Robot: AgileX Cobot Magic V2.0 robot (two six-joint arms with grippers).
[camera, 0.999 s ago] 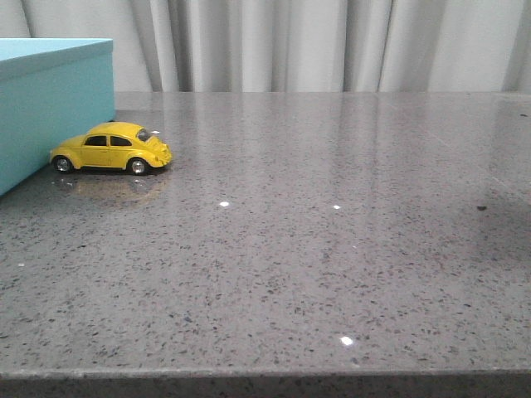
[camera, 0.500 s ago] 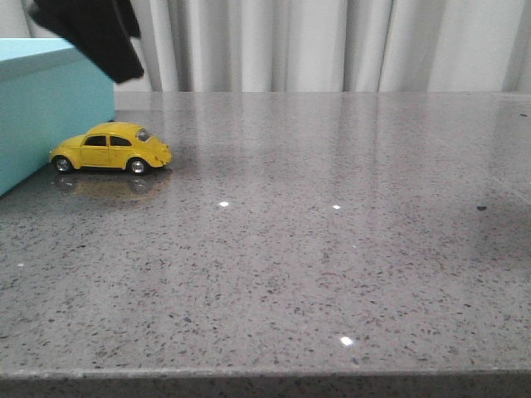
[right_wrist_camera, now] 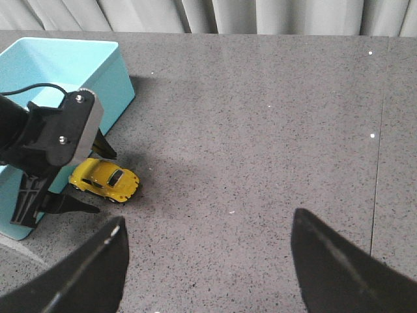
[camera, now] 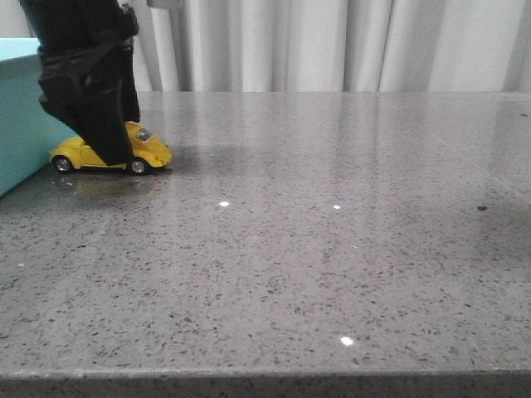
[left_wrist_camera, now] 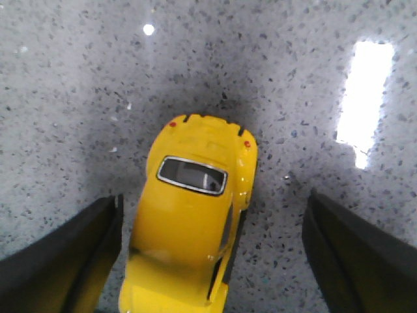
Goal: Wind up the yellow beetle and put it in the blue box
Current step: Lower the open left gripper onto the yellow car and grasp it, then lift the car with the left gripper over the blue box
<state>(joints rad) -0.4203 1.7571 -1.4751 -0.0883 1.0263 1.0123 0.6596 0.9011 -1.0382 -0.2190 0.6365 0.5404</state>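
My left gripper is ready to close on the yellow beetle's body (camera: 148, 149) and needs to do so. Its fingers reach down beside the beetle's body in the front view, so they would hold it if they closed now.
The yellow beetle (camera: 149, 148) stands on the grey table next to the blue box (camera: 21, 116), at the far left. My left gripper (camera: 112, 149) has come down over the car and is open. In the left wrist view the beetle (left_wrist_camera: 189, 222) lies between the two black fingers (left_wrist_camera: 71, 254), close to one and well apart from the other. The right wrist view shows the beetle (right_wrist_camera: 104, 179), the open-topped box (right_wrist_camera: 65, 72) and the left gripper (right_wrist_camera: 88, 177) astride the car. My right gripper (right_wrist_camera: 208, 267) is open and empty, high above the table.
The speckled grey table (camera: 332, 249) stretches to the right of the car. Pale curtains (camera: 332, 41) hang behind its far edge. The box wall stands just behind the car, close to the left gripper.
My left gripper has come down from the top of the front view and now straddles the beetle. The car and the box have not moved.
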